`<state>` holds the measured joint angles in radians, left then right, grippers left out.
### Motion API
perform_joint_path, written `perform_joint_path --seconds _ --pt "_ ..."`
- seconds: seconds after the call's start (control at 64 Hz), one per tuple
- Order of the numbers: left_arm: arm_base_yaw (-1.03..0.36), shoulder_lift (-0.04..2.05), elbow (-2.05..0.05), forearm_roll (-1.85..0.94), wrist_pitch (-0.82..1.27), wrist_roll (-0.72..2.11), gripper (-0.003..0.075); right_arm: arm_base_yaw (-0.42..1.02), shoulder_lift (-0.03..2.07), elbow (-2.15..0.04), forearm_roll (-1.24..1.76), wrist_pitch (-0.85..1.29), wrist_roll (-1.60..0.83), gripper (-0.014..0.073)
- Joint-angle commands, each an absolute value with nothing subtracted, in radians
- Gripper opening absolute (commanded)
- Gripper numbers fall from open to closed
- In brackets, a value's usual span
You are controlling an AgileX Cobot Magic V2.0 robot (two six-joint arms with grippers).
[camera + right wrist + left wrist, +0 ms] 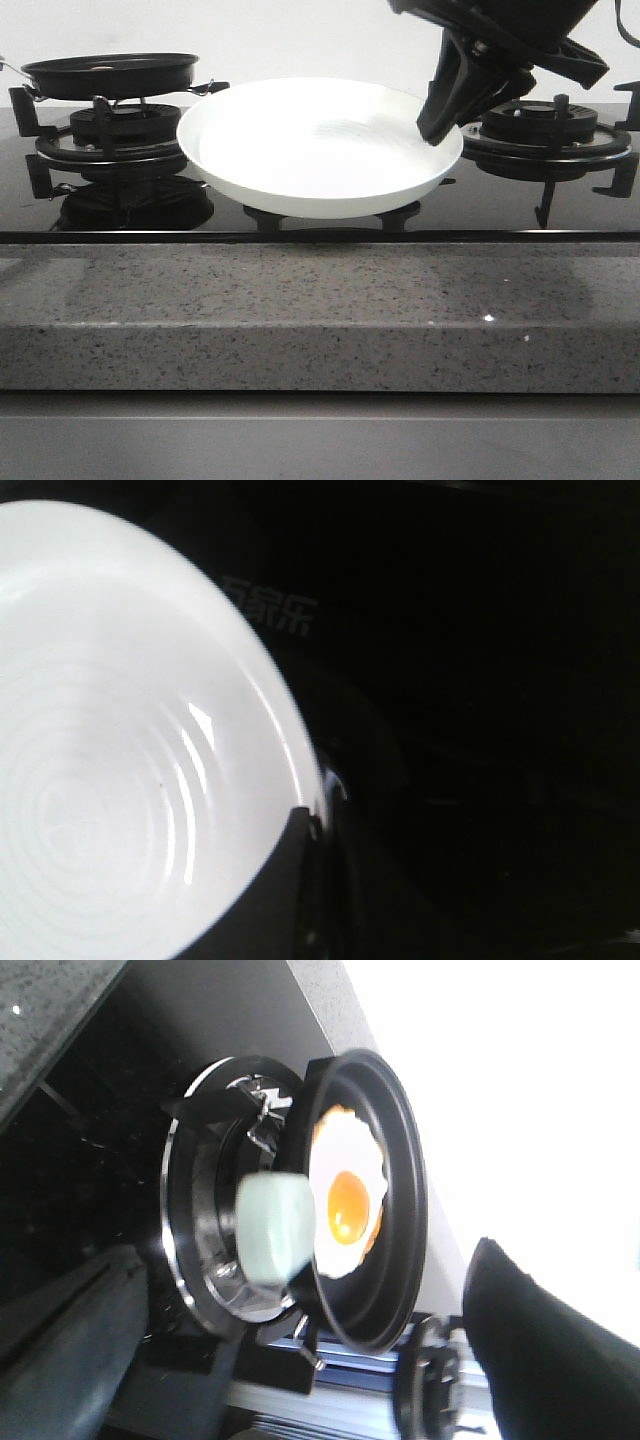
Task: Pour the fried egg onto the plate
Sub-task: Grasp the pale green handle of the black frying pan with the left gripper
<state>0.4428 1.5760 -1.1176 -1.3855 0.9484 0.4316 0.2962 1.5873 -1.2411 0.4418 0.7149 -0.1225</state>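
Observation:
My left gripper needs to move about 5 cm toward the pan's pale green handle (278,1228) and about 2 cm down before it closes on it. The handle is ahead of my fingers in the left wrist view, with a gap between.
The fried egg (345,1195), white with an orange yolk, lies in a black frying pan (395,1190) on the left burner; the pan also shows in the front view (110,72). The pan's pale green handle (278,1228) points toward my left gripper (305,1295), which is open, its two dark fingers wide apart on either side and clear of the handle. The white plate (310,140) hangs just above the cooktop between the burners. My right gripper (437,128) is shut on its right rim, with one finger (285,880) inside the plate (120,750).
The right burner grate (545,125) stands just behind my right gripper. The black glass cooktop (500,210) ends at a grey speckled stone counter edge (320,310) in front. The left burner ring (200,1230) sits under the pan.

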Motion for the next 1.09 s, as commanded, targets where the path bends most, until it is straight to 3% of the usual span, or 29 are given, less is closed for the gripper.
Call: perform_joint_path --seconds 0.0,0.625,1.078 --pt "0.436 1.576 -1.15 -1.513 0.97 0.438 0.0629 0.295 1.551 -1.263 0.452 0.675 -0.133 -0.0061" --pt "0.355 1.713 -1.177 -1.614 1.031 0.482 0.0621 0.295 1.551 -1.263 0.452 0.675 -0.133 -0.0061" --pt "0.355 1.713 -1.187 -1.648 1.05 0.482 0.0301 0.295 1.551 -1.263 0.452 0.675 -0.133 -0.0061"
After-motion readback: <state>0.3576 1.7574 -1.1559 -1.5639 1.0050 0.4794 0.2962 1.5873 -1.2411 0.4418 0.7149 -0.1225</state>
